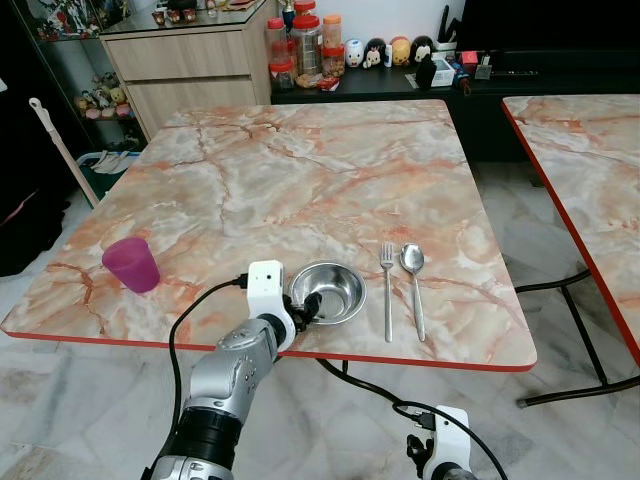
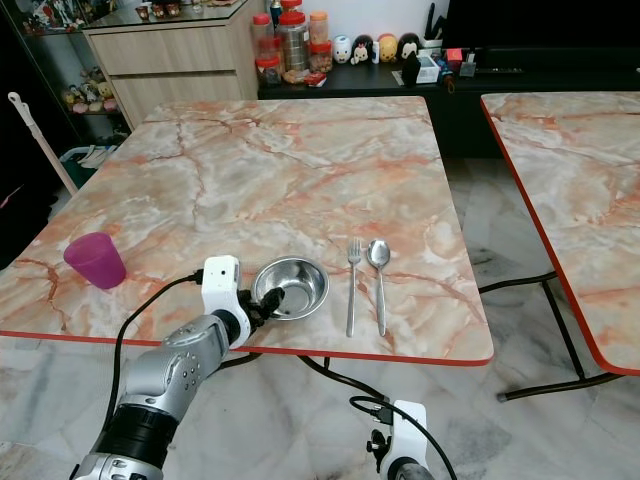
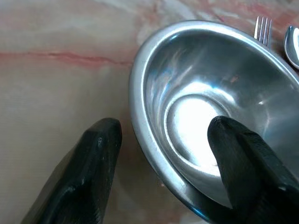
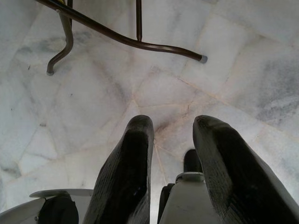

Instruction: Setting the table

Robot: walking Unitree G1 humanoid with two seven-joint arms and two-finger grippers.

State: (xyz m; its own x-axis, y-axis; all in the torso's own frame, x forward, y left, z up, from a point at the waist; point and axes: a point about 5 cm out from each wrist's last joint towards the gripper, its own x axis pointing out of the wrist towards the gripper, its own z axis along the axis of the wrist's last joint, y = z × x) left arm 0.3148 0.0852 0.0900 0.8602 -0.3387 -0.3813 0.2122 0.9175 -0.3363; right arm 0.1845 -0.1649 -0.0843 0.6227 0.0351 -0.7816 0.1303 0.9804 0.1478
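Note:
The bowl [image 1: 332, 291] opens far wider than the span of my fingers. My left gripper pinches the bowl by the thin side at its rim next.
A steel bowl [image 1: 332, 291] stands near the front edge of the marble table [image 1: 300, 160]. To its right a fork [image 1: 388, 290] and a spoon [image 1: 414, 285] lie side by side. At the front left corner stands a pink cup [image 1: 131, 264]. My left gripper [image 1: 308, 308] is at the bowl's near left rim, open. In the left wrist view the gripper [image 3: 161, 126] straddles the bowl's rim [image 3: 140, 107], with one finger inside and one outside, a gap off the wall. My right gripper [image 4: 173, 123] hangs open below the table edge, over the tiled floor.
A second marble table [image 1: 590, 170] stands to the right across a narrow aisle. Behind are a wooden cabinet [image 1: 185, 60] and a low black shelf with jars [image 1: 305, 45] and small figures. Metal table legs [image 4: 121, 39] run along the floor. A white handle [image 1: 55, 140] leans at left.

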